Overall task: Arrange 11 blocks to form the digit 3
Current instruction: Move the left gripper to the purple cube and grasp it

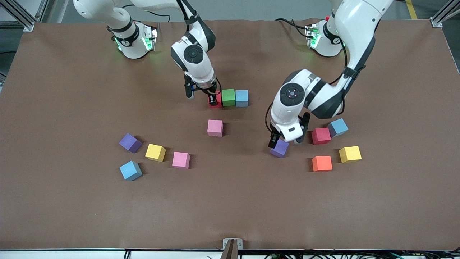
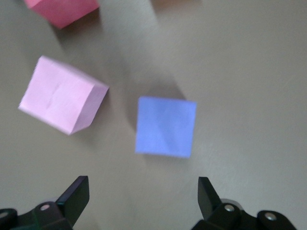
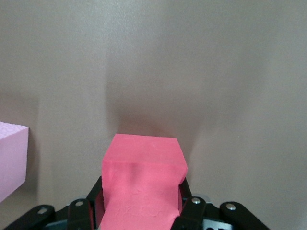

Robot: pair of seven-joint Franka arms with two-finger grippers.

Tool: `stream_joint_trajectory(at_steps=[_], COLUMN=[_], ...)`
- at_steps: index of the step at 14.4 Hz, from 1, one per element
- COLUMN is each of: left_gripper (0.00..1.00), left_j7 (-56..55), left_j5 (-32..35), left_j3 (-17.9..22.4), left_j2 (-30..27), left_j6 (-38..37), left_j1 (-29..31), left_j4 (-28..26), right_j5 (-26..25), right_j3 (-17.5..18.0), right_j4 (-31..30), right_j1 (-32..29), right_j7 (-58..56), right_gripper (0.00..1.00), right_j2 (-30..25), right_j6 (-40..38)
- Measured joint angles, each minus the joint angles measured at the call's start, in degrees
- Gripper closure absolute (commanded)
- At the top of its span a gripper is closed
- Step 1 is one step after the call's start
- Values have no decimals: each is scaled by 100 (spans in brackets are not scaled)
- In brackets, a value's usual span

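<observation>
My left gripper needs to build up the digit 3, so next it should grab the purple block [image 1: 280,149] by its opposite sides.
A short row of blocks lies mid-table: a green block [image 1: 228,97] and a blue block [image 1: 242,98] touch side by side. My right gripper [image 1: 214,95] [image 3: 141,211] is shut on a red block [image 1: 215,102] [image 3: 144,177], which sits low at the table right beside the green one, at the row's end toward the right arm. My left gripper [image 1: 284,141] [image 2: 142,199] hangs open just over a purple block [image 1: 280,149] [image 2: 165,126]. That block lies ahead of the fingertips, not between them.
Loose blocks: pink [image 1: 215,127] [image 2: 62,93] nearer the front camera than the row. Purple [image 1: 130,142], yellow [image 1: 155,152], pink [image 1: 180,160] and blue [image 1: 130,170] lie toward the right arm's end. Red [image 1: 321,135], blue [image 1: 337,127], orange [image 1: 322,163] and yellow [image 1: 350,154] lie toward the left arm's end.
</observation>
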Motion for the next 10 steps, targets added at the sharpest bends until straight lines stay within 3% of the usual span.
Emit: stream_joint_trajectory(at_steps=[5, 7, 8, 10], left_gripper=[0, 0, 0, 0], left_j7=[27, 127, 168, 216], left_j5=[279, 281, 281, 284], left_j3=[1, 1, 2, 6], left_j2=[465, 620, 707, 858], left_j6=[0, 0, 0, -5], left_j1=[92, 108, 111, 113], left_j4=[333, 510, 615, 790], right_j5=[0, 0, 0, 0], right_j3=[0, 0, -1, -2], right_j4=[0, 1, 3, 5], right_j1=[21, 26, 26, 26], right_j7=[0, 0, 0, 0], right_gripper=[99, 93, 80, 42], right_j2=[9, 10, 9, 9], right_j6=[45, 53, 55, 55])
